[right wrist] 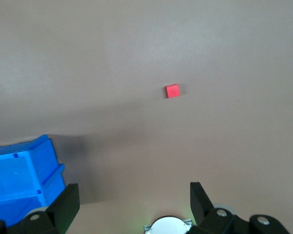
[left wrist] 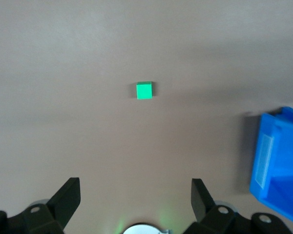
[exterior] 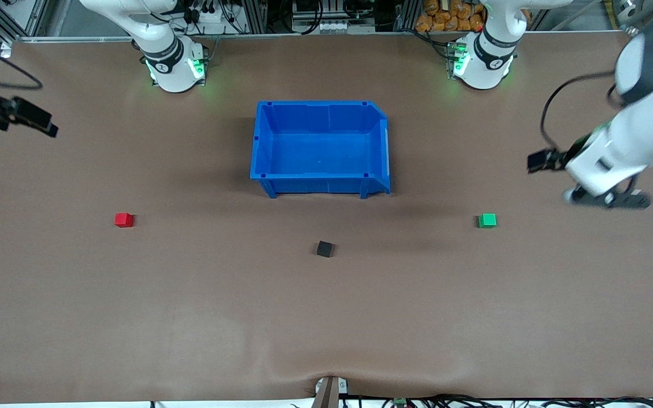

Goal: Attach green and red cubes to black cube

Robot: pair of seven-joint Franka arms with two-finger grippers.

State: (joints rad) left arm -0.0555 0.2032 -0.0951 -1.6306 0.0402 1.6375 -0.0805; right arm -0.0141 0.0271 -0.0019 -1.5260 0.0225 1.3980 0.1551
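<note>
I need to grab the red cube by its opposite sides with my right gripper next, to attach the red cube to the black cube.
The black cube lies on the table, nearer to the front camera than the blue bin. The red cube lies toward the right arm's end and shows in the right wrist view. The green cube lies toward the left arm's end and shows in the left wrist view. My left gripper hangs open and empty over bare table past the green cube, at the left arm's end. My right gripper is open and empty, high over the right arm's end, well apart from the red cube.
An empty blue bin stands mid-table between the arm bases and the black cube; its corner shows in both wrist views. The brown table surface is wide and flat. Cables and gear line the table's edge by the bases.
</note>
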